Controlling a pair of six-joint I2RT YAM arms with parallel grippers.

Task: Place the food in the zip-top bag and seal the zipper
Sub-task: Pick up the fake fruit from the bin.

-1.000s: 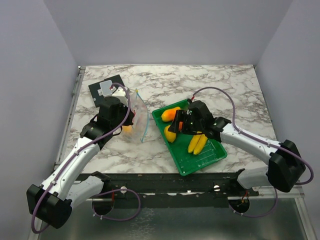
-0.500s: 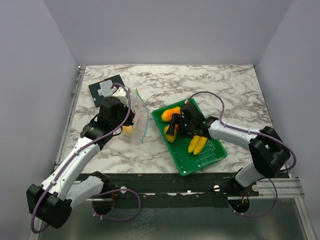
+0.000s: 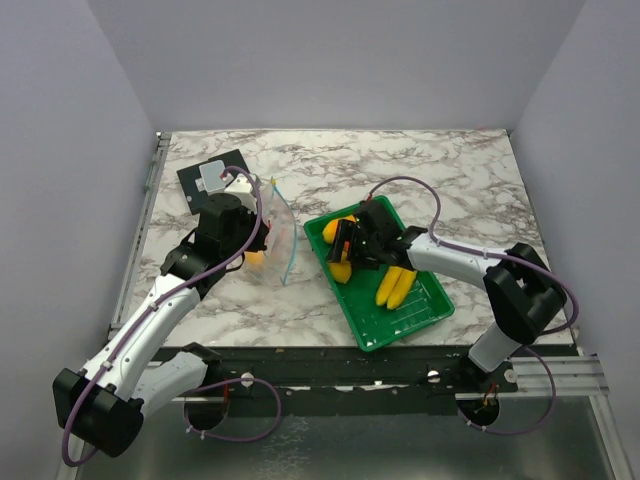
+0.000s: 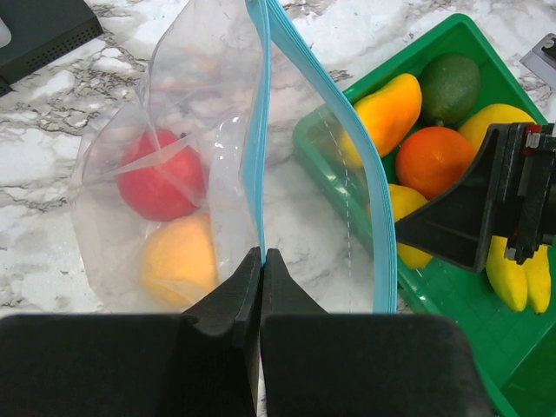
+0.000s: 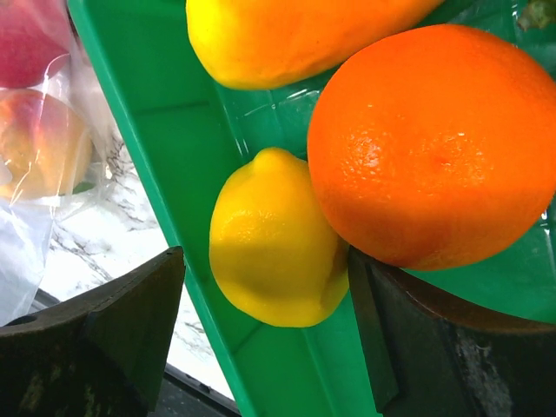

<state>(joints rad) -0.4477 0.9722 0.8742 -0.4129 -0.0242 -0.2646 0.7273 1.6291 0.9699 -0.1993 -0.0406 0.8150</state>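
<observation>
The lemon is between my right gripper's fingers, with one finger tucked under the orange's edge, so my right gripper should close on the lemon now.
My left gripper is shut on the light blue zipper of the clear bag and holds its mouth open towards the tray. A red apple and a yellow-orange fruit lie inside the bag. My right gripper is open low over the tray's left end, with a yellow lemon between its fingers. The tray wall also passes between them. The round orange touches the lemon. A mango lies beyond. Bananas lie in the tray.
The green slatted tray sits right of centre, close beside the bag. A green avocado-like fruit is at its far end. A black box lies at the back left behind my left gripper.
My right gripper has moved left along the tray and down, from above the orange to around the lemon. My left arm and the bag have not moved.
</observation>
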